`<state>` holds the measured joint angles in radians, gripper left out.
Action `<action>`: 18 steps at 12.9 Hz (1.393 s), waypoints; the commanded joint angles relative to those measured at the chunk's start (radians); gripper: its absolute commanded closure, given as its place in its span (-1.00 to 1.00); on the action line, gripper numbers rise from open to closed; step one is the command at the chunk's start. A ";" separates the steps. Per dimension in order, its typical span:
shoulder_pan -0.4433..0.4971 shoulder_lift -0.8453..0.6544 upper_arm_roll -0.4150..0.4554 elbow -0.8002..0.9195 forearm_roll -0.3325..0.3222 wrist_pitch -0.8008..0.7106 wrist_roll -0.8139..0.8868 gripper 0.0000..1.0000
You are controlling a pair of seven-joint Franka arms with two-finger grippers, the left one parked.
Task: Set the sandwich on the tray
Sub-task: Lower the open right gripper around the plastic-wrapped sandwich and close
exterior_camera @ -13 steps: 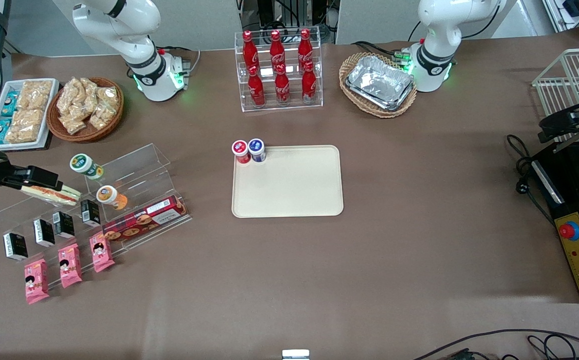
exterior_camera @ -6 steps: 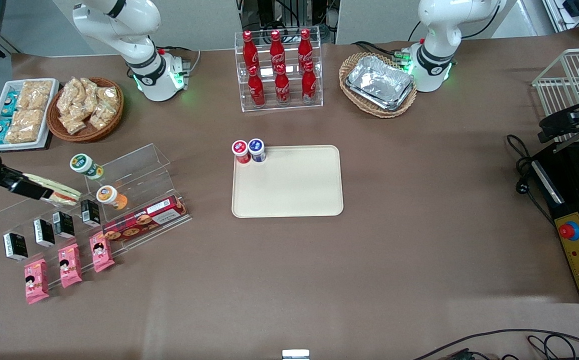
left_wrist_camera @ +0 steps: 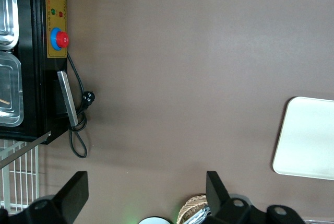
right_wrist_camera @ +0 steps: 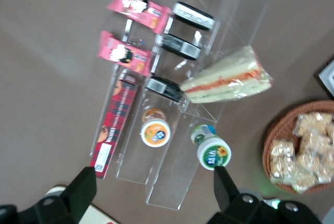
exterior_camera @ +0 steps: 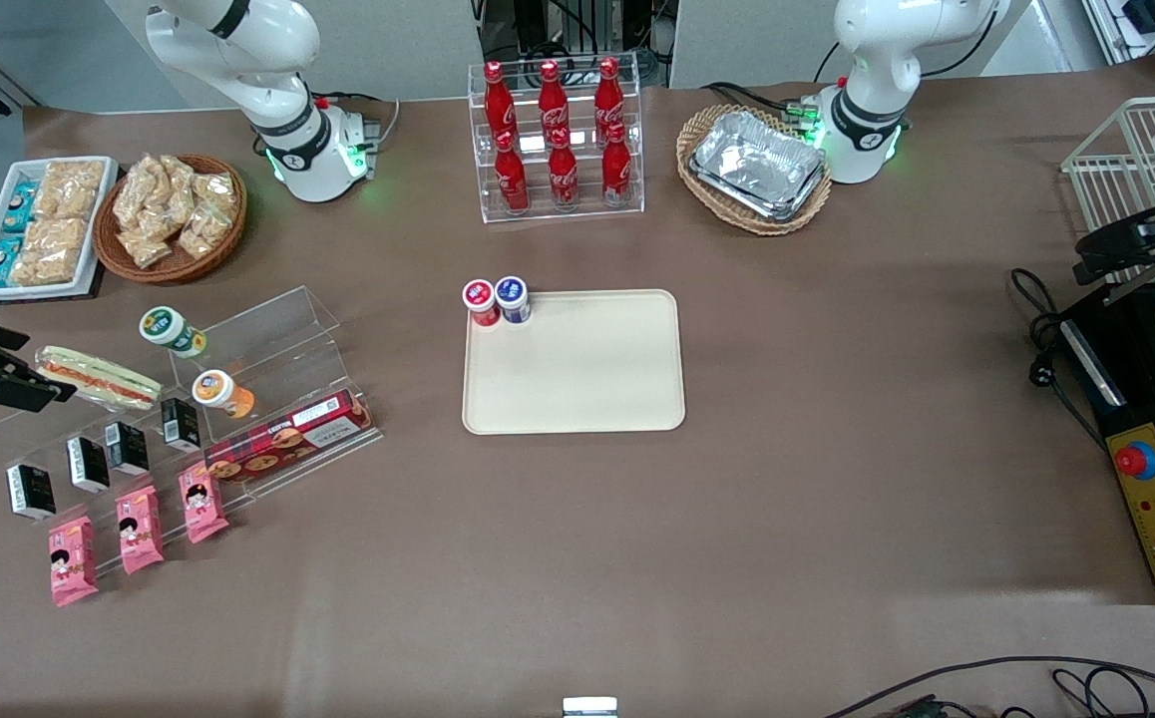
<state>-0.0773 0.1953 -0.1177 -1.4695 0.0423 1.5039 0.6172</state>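
The sandwich (exterior_camera: 99, 377) has to go on the beige tray (exterior_camera: 573, 379), so the right gripper needs to grip it by its long wrapped sides next.
The sandwich (exterior_camera: 99, 377), a white-bread wedge in clear wrap with red-orange and green filling, lies on the upper step of a clear acrylic display stand (exterior_camera: 268, 334) toward the working arm's end of the table. It also shows in the right wrist view (right_wrist_camera: 227, 78). My right gripper (exterior_camera: 19, 389) is open and empty. It hangs beside the sandwich, closer to the table's end, and does not touch it. In the right wrist view its fingers (right_wrist_camera: 78, 187) stand wide apart with nothing between them. The beige tray (exterior_camera: 573, 379) lies flat mid-table, well away from the sandwich.
A green-lidded cup (exterior_camera: 171, 329), an orange-lidded cup (exterior_camera: 218, 391), a red cookie box (exterior_camera: 288, 434), black cartons (exterior_camera: 89, 461) and pink packets (exterior_camera: 139, 514) sit on or by the stand. Two small cups (exterior_camera: 496, 299) stand on the tray's corner. A cola rack (exterior_camera: 556, 140) and snack baskets (exterior_camera: 171, 214) stand farther back.
My gripper has drawn back from over the sandwich toward the table's end. The sandwich stays on the stand and more of it shows now.
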 commanded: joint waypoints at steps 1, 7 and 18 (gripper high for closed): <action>-0.029 -0.020 0.009 -0.054 -0.004 -0.048 0.165 -1.00; -0.032 -0.011 0.007 -0.055 0.080 -0.059 0.460 -1.00; -0.045 0.019 -0.043 -0.058 0.051 -0.042 0.602 -1.00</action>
<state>-0.1165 0.2104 -0.1426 -1.5241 0.1038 1.4416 1.1591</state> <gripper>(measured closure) 0.000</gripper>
